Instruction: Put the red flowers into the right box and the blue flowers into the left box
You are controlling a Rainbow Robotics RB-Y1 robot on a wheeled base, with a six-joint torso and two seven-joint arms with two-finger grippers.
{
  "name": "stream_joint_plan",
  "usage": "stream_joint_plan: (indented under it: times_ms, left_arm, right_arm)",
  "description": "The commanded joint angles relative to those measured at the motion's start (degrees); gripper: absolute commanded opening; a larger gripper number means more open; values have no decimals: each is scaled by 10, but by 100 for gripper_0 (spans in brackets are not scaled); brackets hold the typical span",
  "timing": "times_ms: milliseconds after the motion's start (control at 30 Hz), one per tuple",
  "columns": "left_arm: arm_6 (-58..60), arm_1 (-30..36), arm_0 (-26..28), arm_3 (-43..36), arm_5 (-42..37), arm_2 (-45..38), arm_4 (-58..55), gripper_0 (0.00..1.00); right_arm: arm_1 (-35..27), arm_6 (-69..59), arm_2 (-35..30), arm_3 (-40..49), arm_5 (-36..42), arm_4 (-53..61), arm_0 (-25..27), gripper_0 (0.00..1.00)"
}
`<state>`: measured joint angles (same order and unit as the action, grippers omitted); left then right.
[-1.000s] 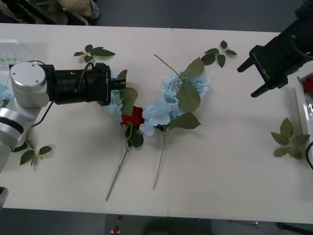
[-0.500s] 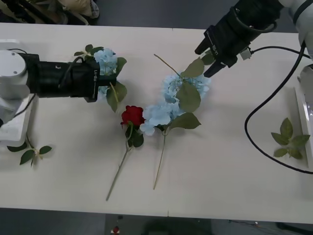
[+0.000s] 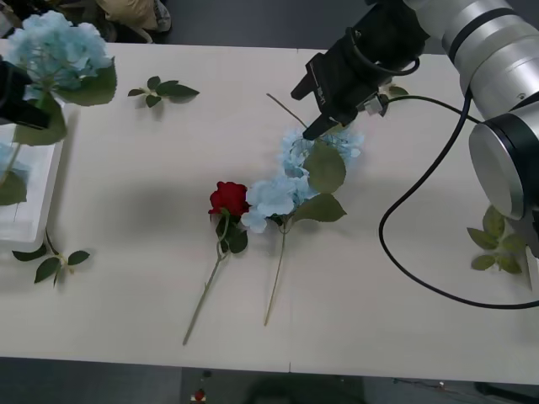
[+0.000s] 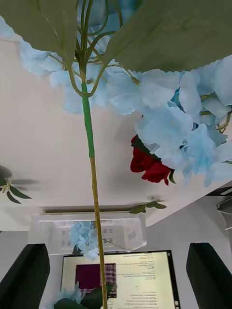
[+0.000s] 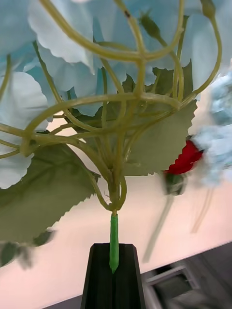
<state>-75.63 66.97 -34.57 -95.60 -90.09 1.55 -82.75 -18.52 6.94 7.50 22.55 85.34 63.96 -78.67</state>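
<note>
The robot's right gripper needs to reach the blue flower and grip its bare stem (image 3: 286, 110) (image 4: 94, 180), since the loose petals spread out wide above the leaves.
My left gripper (image 3: 21, 101) is at the table's far left, shut on the green stem of a blue flower (image 3: 57, 49) that hangs above the left box (image 3: 34, 210). In the left wrist view its black fingers (image 5: 113, 270) clamp that stem under the blue flower (image 5: 63, 53). Another blue bloom (image 3: 7, 160) lies in the left box. My right gripper (image 3: 310, 109) hovers open just over the blue flowers (image 3: 290, 181) at mid-table. A red flower (image 3: 228, 199) lies beside them. The right wrist view shows blue flowers (image 4: 169, 120), the red flower (image 4: 150, 166) and the left box (image 4: 48, 231). The right box is hidden.
Loose green leaf sprigs lie at the back left (image 3: 164, 88), front left (image 3: 50, 263) and far right (image 3: 498, 240). A black cable (image 3: 404, 252) from the right arm loops over the table's right half. The front table edge (image 3: 269, 364) is near.
The left arm has carried the blue flower left, from mid-table to above the left box. The right arm has swung left and down over the blue flowers in the middle.
</note>
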Motion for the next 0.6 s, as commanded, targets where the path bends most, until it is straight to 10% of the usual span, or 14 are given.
stream_joint_plan:
  times_ms: [33, 267, 600]
  left_arm:
    - [-138, 45, -16, 30, -48, -11, 66, 0]
    - [-332, 47, -16, 170, -9, -1, 190, 0]
    - [-425, -3, -16, 240, 194, 69, 322, 0]
  right_arm:
    - [17, -17, -35, -15, -28, -26, -18, 83]
    - [31, -7, -41, -36, -48, -32, -18, 81]
    - [35, 2, -43, -57, -48, -32, -18, 37]
